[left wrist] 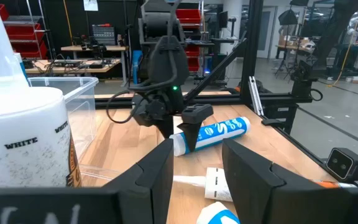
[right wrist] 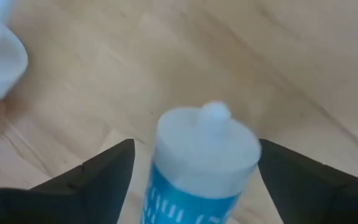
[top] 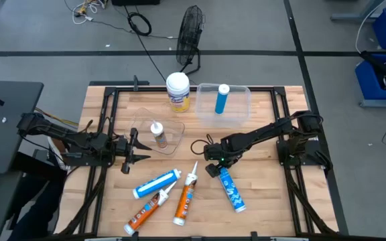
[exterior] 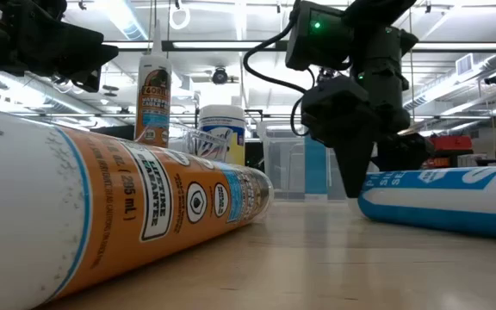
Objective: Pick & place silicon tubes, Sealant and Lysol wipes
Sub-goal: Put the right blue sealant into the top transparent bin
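Note:
My right gripper is to grab the cartridge by its white end with the cap [top: 222,173], so that it can place the blue cartridge in the clear bin [top: 243,107].
A blue cartridge [top: 231,189] lies on the table right of the middle, its nozzle end toward the far side. My right gripper [top: 213,167] points down over that end, open. Its fingers [right wrist: 107,171] stand on either side of the cartridge's end [right wrist: 201,155] with gaps showing. My left gripper [top: 141,148] is open and empty at the table's left, beside a clear tray [top: 173,124] holding an upright sealant cartridge [top: 158,134]. The Lysol wipes [top: 177,92] stand upright at the far middle. A second blue cartridge [top: 221,98] stands upright in a clear bin [top: 243,107].
Near the front edge lie a blue cartridge [top: 156,183] and two orange ones [top: 186,201] [top: 146,211]. A black cable loop [top: 198,145] lies beside the right gripper. The table's black frame rails run along both sides [top: 109,114].

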